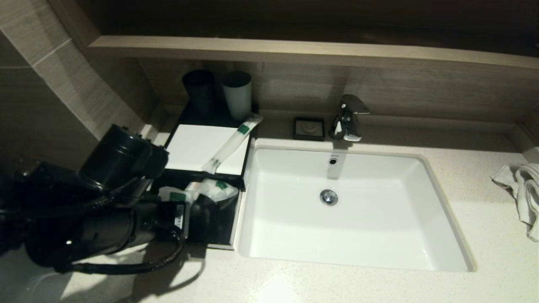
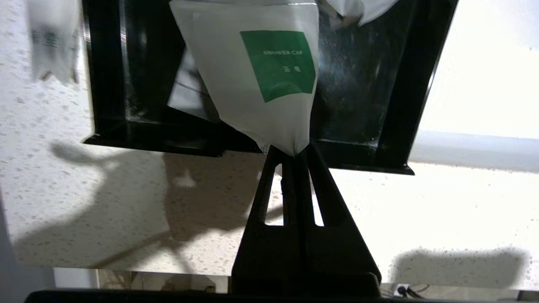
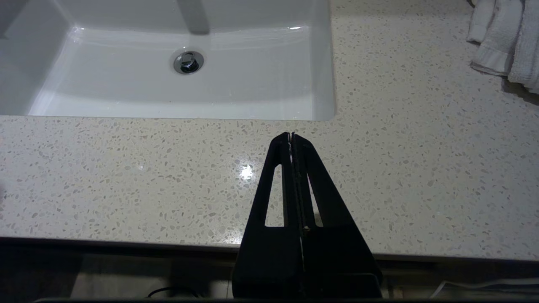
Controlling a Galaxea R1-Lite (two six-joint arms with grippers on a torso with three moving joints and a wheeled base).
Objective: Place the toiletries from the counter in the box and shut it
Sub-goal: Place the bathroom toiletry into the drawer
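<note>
My left gripper needs to keep hold of the packet and move about 5 cm farther in past the box's near rim [image 2: 364, 168] and about 4 cm down before letting go, because the packet's pinched corner [image 2: 289, 142] is still hanging over that rim.
My left gripper [image 2: 293, 155] is shut on a corner of a white shower cap packet [image 2: 261, 75] with a green label and holds it over the open black box [image 2: 370, 126]. In the head view the left arm covers the gripper; the packet [image 1: 176, 196] shows at the box's near left, and the box [image 1: 219, 223] stands left of the sink. More white packets [image 1: 214, 189] lie inside the box. A long white sachet with a green band [image 1: 231, 144] lies slanted across the white lid [image 1: 189, 145]. My right gripper [image 3: 291, 135] is shut and empty above the front counter; it does not show in the head view.
A white sink [image 1: 353, 210] with a chrome tap [image 1: 348, 118] fills the middle. A black cup [image 1: 198, 90] and a white cup [image 1: 237, 94] stand behind the box. A black soap dish [image 1: 309, 128] is by the tap. A white towel [image 1: 522, 193] lies far right.
</note>
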